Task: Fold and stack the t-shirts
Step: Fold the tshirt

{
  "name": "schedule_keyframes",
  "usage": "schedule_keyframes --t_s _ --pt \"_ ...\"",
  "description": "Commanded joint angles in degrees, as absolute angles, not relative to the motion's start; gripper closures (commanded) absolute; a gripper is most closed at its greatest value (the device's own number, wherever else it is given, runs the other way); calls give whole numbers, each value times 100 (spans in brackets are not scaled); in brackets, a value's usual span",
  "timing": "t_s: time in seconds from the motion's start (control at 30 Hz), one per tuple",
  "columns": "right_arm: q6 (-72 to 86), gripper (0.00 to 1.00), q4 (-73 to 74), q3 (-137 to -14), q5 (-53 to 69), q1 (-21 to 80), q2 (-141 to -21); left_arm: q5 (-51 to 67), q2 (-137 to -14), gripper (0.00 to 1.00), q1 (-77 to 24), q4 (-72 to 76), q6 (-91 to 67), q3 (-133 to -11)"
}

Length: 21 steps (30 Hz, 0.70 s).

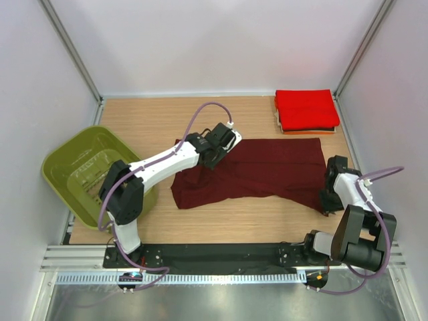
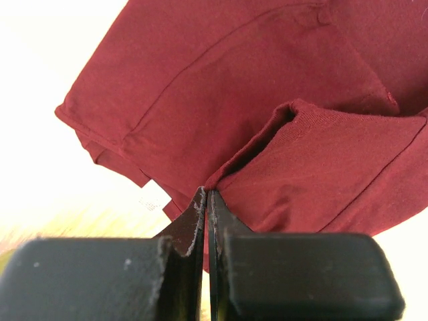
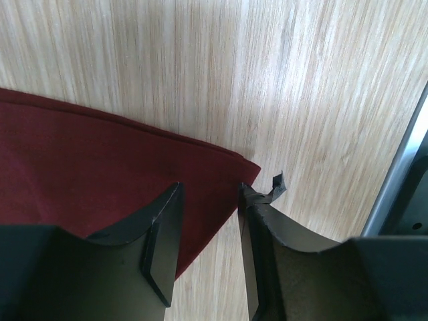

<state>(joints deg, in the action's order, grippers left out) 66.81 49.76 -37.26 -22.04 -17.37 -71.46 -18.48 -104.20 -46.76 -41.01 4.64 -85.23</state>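
The right gripper will fold the t-shirt's near edge over toward its far side, so it will grab the dark maroon t-shirt [image 1: 261,170] at its near corner [image 1: 326,211] next.
A dark maroon t-shirt [image 1: 261,170] lies spread across the middle of the wooden table. My left gripper [image 1: 224,144] is shut on a pinched fold of its far left part [image 2: 208,182]; a sleeve hangs below in the left wrist view. My right gripper [image 1: 328,200] is open, its jaws set down over the shirt's near right corner [image 3: 221,167], one finger on the cloth and the other just past its edge. A folded stack with a bright red t-shirt [image 1: 306,109] on top, thin orange and dark ones under it, sits at the far right.
An olive-green plastic basket [image 1: 80,170] stands at the table's left edge, beside the left arm. A metal frame rail [image 3: 401,167] runs close to the right of my right gripper. White walls enclose the table on three sides.
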Motion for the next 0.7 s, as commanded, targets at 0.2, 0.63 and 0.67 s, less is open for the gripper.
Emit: schedule_keyframes --t_s 0.2,0.63,0.67 --pt "6934 54 4492 -3402 -2276 -1731 -7119 -1995 -10283 100 -4667 -4210 466 -8490" --pt "6987 54 5590 -3718 -2496 -1723 -6417 -2022 -10529 100 -4676 -4254 483 -8622" --pt "6996 54 5546 -3622 -2505 -1731 -6364 -2004 -10512 100 -4676 -4245 466 -8622"
